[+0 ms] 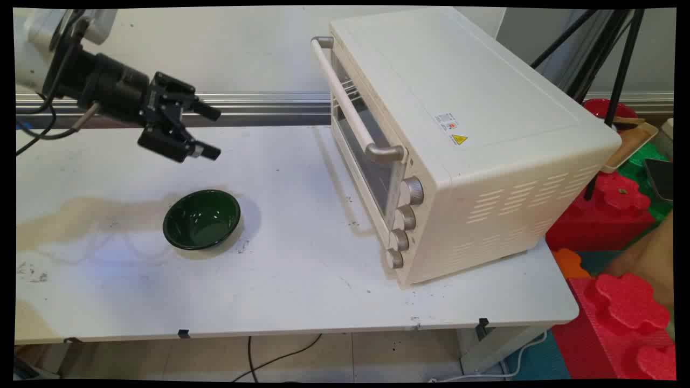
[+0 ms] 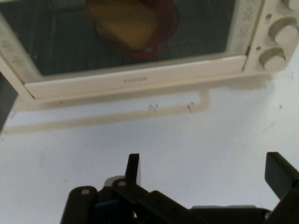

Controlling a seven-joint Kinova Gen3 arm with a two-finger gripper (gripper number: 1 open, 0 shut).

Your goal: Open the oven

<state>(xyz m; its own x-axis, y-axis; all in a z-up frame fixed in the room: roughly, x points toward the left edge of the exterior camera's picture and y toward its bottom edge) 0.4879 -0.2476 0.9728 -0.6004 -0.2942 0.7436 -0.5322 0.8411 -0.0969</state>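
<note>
I will next use my gripper, with its fingers closed, to hook the cream toaster oven's glass door by its pale bar handle, so that I can open the door.
My black gripper hangs open in the air at the upper left, pointing right toward a cream toaster oven, and holds nothing. The oven's glass door is closed, with its bar handle across the top. Through the glass in the hand view I see a red dish holding something yellow on the rack inside. Several knobs run down the oven's front right side. A dark green empty bowl sits on the white table, below and slightly right of the gripper.
Red, green and orange foam blocks are stacked off the table's right edge. A tripod's black legs stand behind the oven. The arm's shadow falls on the table left of the bowl.
</note>
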